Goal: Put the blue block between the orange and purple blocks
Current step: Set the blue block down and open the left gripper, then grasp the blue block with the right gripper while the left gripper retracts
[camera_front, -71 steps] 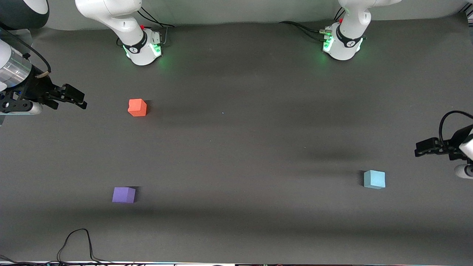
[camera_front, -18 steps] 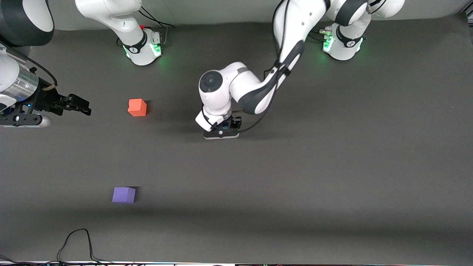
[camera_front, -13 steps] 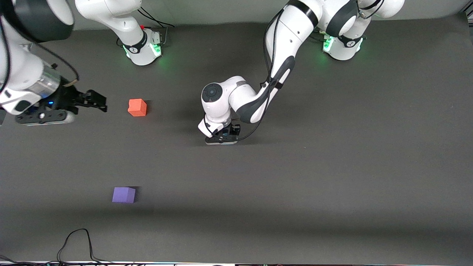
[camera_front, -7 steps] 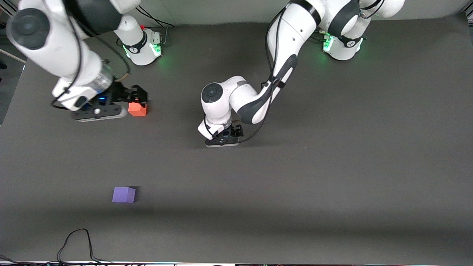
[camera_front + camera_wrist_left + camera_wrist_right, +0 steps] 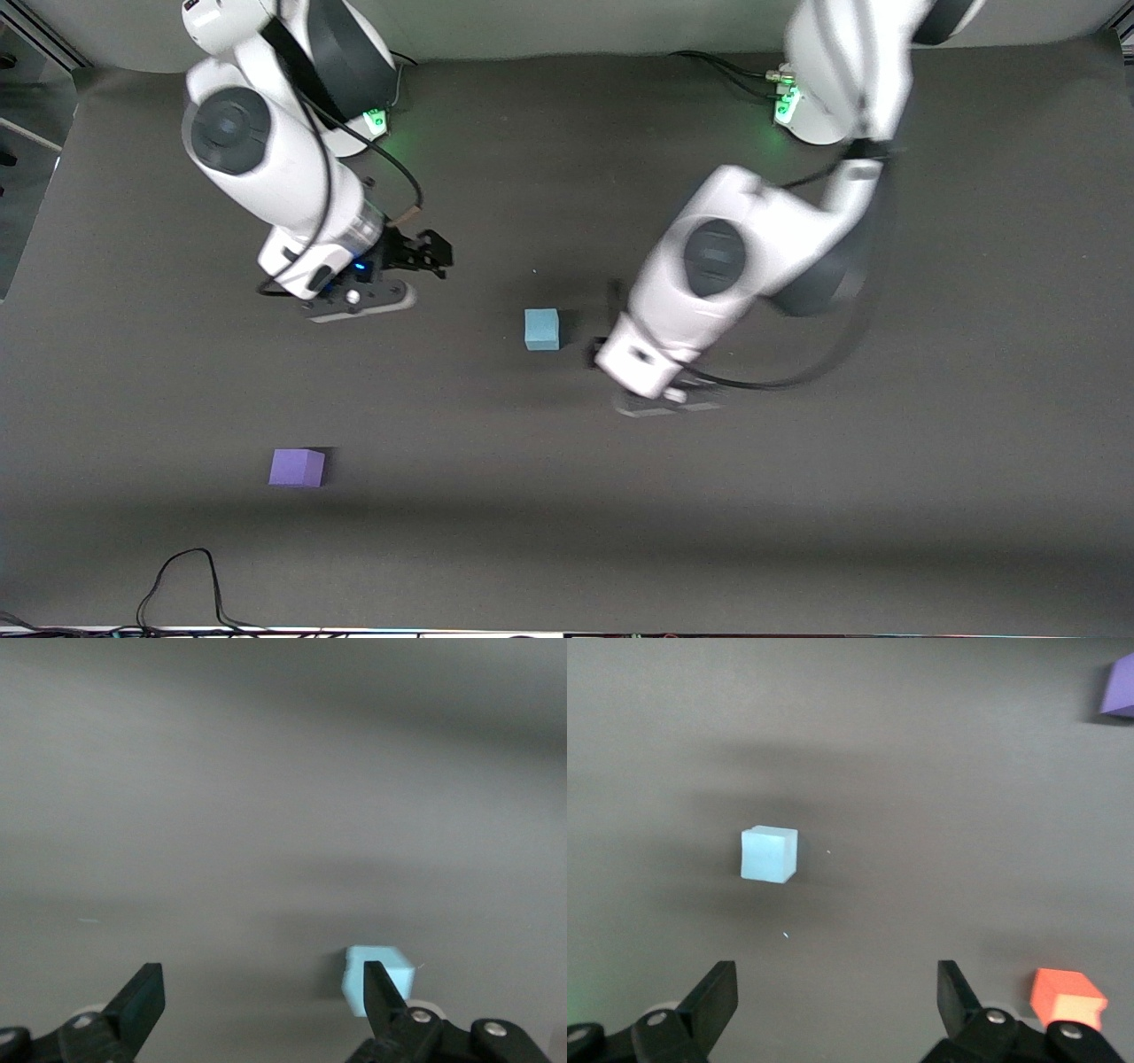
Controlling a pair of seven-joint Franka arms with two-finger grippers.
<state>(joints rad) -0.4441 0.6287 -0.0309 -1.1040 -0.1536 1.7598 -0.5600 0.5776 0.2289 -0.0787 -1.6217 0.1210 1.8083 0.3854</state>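
The robot will next set the blue block between the orange and purple blocks, so its right gripper will grab the blue block (image 5: pixel 541 329) by its opposite sides.
The blue block (image 5: pixel 541 329) sits alone on the dark mat mid-table; it also shows in the left wrist view (image 5: pixel 377 978) and the right wrist view (image 5: pixel 769 853). The purple block (image 5: pixel 297 467) lies nearer the front camera, toward the right arm's end, and shows in the right wrist view (image 5: pixel 1120 687). The orange block is hidden under the right arm in the front view and shows only in the right wrist view (image 5: pixel 1067 997). My left gripper (image 5: pixel 604 321) (image 5: pixel 260 981) is open and empty, raised just beside the blue block. My right gripper (image 5: pixel 431 254) (image 5: pixel 835 981) is open and empty, up over the mat beside the orange block.
Both arm bases (image 5: pixel 819 111) stand along the table's edge farthest from the front camera. A black cable (image 5: pixel 186 571) loops at the edge nearest that camera, toward the right arm's end.
My left gripper has let go of the blue block and lifted away toward its own end. My right arm has swung over the orange block toward mid-table, covering it in the front view.
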